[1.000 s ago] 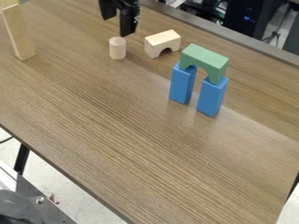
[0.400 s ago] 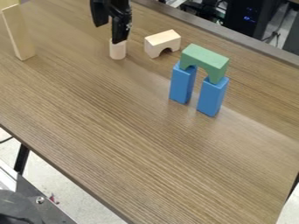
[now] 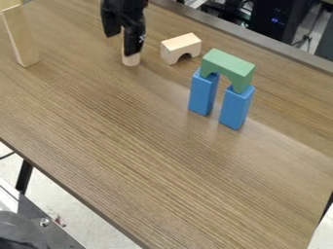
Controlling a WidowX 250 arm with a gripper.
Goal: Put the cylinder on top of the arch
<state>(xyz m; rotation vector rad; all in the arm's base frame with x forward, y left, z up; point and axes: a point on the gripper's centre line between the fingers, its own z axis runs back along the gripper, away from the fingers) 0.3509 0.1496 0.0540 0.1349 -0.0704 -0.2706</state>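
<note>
I should grip the pale wooden cylinder by its upper part next. Then its base stays free to stand on the arch.
The black gripper (image 3: 122,43) hangs at the top left of the camera view, open, its right finger in front of the cylinder and its left finger off to the cylinder's left. Pale wood shows below that right finger: the cylinder (image 3: 131,60) stands upright on the table, its upper part mostly hidden. A green arch (image 3: 228,67) rests on two upright blue blocks (image 3: 236,108), right of centre. To the cylinder's right, a smaller natural-wood arch (image 3: 181,47) sits on the table.
A tall light-wood plank (image 3: 21,38) stands upright at the far left of the brown table (image 3: 143,146). Another pale piece shows in the top left corner. Computer equipment (image 3: 276,19) is beyond the table's far edge.
The gripper has come down and slightly left, so that its right finger now covers most of the cylinder. The blocks have stayed where they were.
</note>
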